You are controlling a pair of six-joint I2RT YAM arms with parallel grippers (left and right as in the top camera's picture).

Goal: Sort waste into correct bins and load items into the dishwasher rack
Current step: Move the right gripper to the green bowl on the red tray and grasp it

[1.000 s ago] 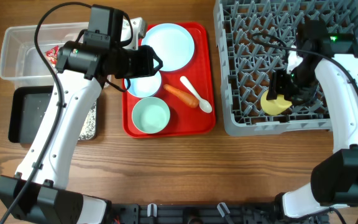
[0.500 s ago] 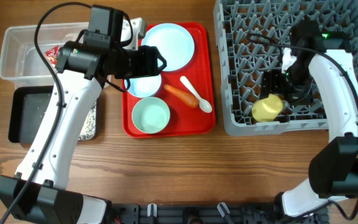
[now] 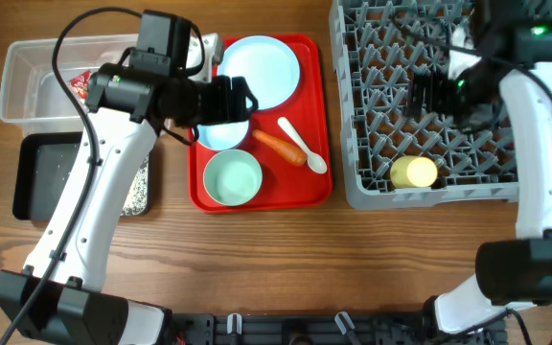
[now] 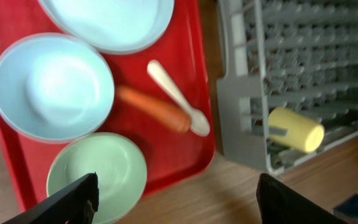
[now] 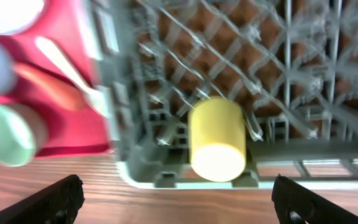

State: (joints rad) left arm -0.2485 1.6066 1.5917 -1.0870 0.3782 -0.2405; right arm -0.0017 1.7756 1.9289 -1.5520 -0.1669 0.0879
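Observation:
I should grab the pale-green bowl's rim [image 3: 261, 176] next with my right gripper, on the side that faces the rack. That gripper then needs to tip the bowl on edge into the dishwasher rack [image 3: 372, 192].
The yellow cup [image 3: 414, 172] [image 5: 217, 137] lies on its side in the front row of the grey dishwasher rack [image 3: 372, 192]. My right gripper [image 3: 425, 94] [image 5: 185, 202] hangs open above the rack's middle, well behind the cup and holding nothing. My left gripper [image 3: 241, 100] [image 4: 176, 199] is open and empty above the red serving tray [image 3: 319, 57]. On that tray are the light-blue plate [image 3: 260, 72], small blue bowl [image 4: 51, 87], pale-green bowl [image 3: 232, 178], orange carrot [image 3: 279, 147] and white spoon [image 3: 302, 147]. The left arm hides part of the small blue bowl in the overhead view.
A clear tub [image 3: 27, 81] at the far left holds a red wrapper [image 3: 82, 84]. Just in front of it is the black tray [image 3: 41, 177] with white grains [image 3: 138, 187] at its right end. Bare wood lies along the table's front.
The right gripper opened, let go of the yellow cup and drew back over the rack; the cup now lies at the rack's front. The left gripper opened wider in place.

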